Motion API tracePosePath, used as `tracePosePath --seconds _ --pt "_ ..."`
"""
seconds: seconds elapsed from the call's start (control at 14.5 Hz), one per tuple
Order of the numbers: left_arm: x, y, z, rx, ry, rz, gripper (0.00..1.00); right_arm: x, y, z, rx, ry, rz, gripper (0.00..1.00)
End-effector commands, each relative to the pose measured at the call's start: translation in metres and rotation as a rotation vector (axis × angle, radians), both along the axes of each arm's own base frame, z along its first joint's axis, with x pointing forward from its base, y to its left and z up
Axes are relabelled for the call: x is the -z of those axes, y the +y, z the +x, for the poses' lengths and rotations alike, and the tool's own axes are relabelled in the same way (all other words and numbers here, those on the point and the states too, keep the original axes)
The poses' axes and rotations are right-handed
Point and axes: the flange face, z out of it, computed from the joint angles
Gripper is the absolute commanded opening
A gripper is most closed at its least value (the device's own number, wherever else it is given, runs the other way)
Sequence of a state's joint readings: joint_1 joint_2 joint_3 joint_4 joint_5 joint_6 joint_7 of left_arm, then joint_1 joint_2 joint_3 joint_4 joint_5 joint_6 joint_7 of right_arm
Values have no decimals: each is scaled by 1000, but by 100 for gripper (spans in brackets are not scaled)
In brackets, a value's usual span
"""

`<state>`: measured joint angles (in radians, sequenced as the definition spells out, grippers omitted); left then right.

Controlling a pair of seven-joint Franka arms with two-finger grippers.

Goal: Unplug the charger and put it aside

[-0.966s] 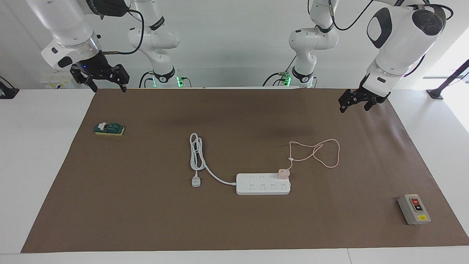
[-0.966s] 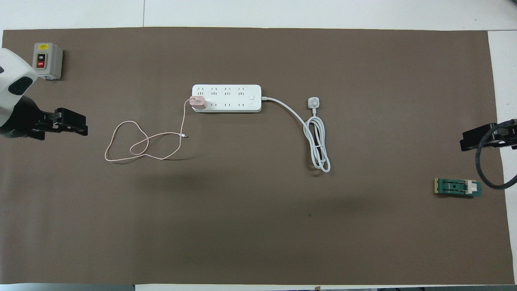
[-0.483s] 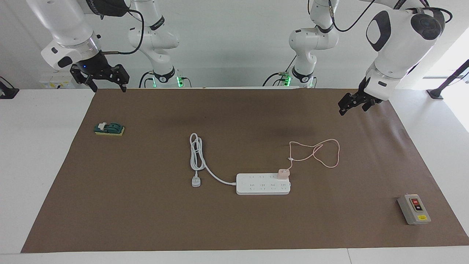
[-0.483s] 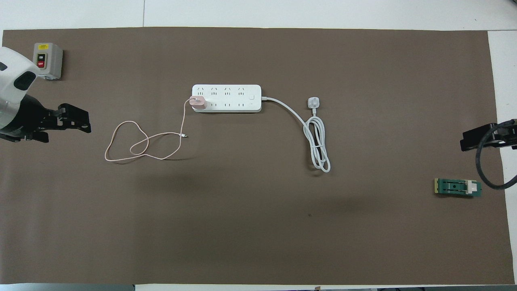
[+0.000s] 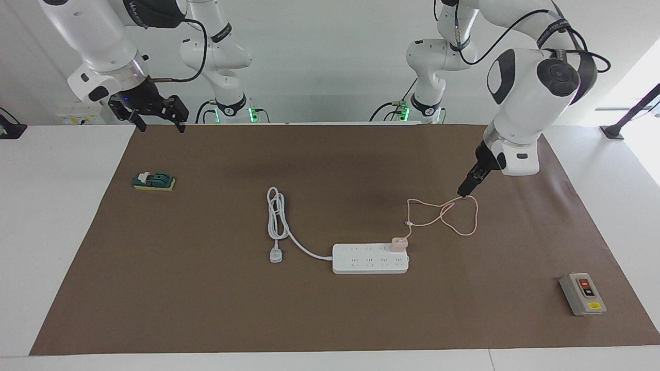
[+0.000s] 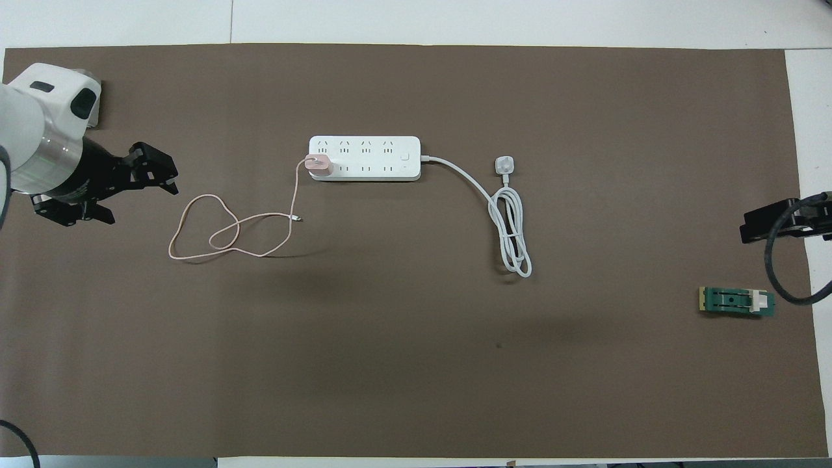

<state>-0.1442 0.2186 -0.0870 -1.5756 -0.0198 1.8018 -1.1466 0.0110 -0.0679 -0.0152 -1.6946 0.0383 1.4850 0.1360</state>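
Observation:
Next, my left gripper grabs the charger by its body [image 6: 318,164] to unplug the pale pink charger from the white power strip [image 6: 364,158].
The pale pink charger [image 5: 398,243] [image 6: 318,164] is plugged into the end socket of the white power strip [image 5: 370,258] [image 6: 364,158], at the end toward the left arm. Its thin pink cable [image 5: 476,216] [image 6: 188,214] lies in loops on the brown mat, nearer to the robots than the strip. My left gripper [image 5: 462,193] [image 6: 170,182] is open and empty, tilted down over the mat at the edge of the cable loop, apart from the charger. My right gripper [image 5: 154,117] [image 6: 773,221] is open and empty, and waits high over the middle of the mat's side edge at the right arm's end.
The strip's thick white cord and plug [image 5: 276,256] [image 6: 505,164] lie coiled toward the right arm's end. A green block [image 5: 153,181] [image 6: 736,301] sits near the right arm. A grey switch box [image 5: 582,293] stands at the left arm's end, mostly covered by the arm in the overhead view.
My left arm has swung in and down from the mat's edge toward the cable loop, its gripper now turned edge-on. The right gripper has shifted only slightly. Charger and strip have not moved.

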Motion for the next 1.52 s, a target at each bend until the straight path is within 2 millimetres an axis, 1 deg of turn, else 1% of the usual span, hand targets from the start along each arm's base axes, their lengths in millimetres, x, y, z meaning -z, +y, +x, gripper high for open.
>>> tracePosePath --seconds 0.0,0.07,0.14,0.21,0.28,0.34,0.41,0.48,0.55,0.62,0.69,0.76,0.83,0.9,0.97,1.1,1.17,1.31,1.38,1.45 --pt "15 -28 21 -324 -62 -29 100 32 41 1 170 30 56 100" --pt "19 -32 25 -415 -76 -43 100 50 47 12 255 68 90 100" --pt "32 -42 30 -515 -82 -57 100 67 55 22 330 99 122 100" --pt "42 -57 31 -591 -79 -58 100 85 73 33 399 126 159 100" --pt "55 -65 32 -633 -64 -53 100 101 86 42 484 150 187 100" --pt "62 -71 35 -638 -54 -48 100 118 102 52 575 174 217 100" --pt "86 -84 38 -609 -49 -6 100 149 138 68 729 220 289 100" --pt "111 -88 43 -615 -26 10 100 167 159 75 809 260 325 100" --pt "123 -96 46 -617 -17 14 100 181 168 87 898 318 371 100" --pt "138 -103 50 -618 -9 26 100 193 178 106 962 377 415 100" --pt "148 -105 51 -623 -15 48 100 194 187 116 1009 411 438 100" --pt "156 -108 53 -624 -32 54 100 199 203 121 1065 456 448 100" --pt "158 -109 54 -623 -38 51 100 215 218 124 1092 497 448 100" --pt "158 -108 55 -622 -38 53 100 223 228 127 1103 525 456 100" --pt "158 -108 54 -622 -32 55 100 226 235 131 1143 570 479 100" --pt "160 -114 50 -622 -16 63 100 243 256 127 1164 606 461 100" --pt "159 -119 46 -620 -11 65 100 251 260 127 1168 599 455 100" --pt "160 -123 43 -630 1 75 100 265 263 130 1188 602 454 100" --pt "159 -128 41 -624 2 74 100 275 265 136 1199 617 456 100" --pt "160 -131 39 -632 3 75 100 277 269 145 1203 624 472 100"
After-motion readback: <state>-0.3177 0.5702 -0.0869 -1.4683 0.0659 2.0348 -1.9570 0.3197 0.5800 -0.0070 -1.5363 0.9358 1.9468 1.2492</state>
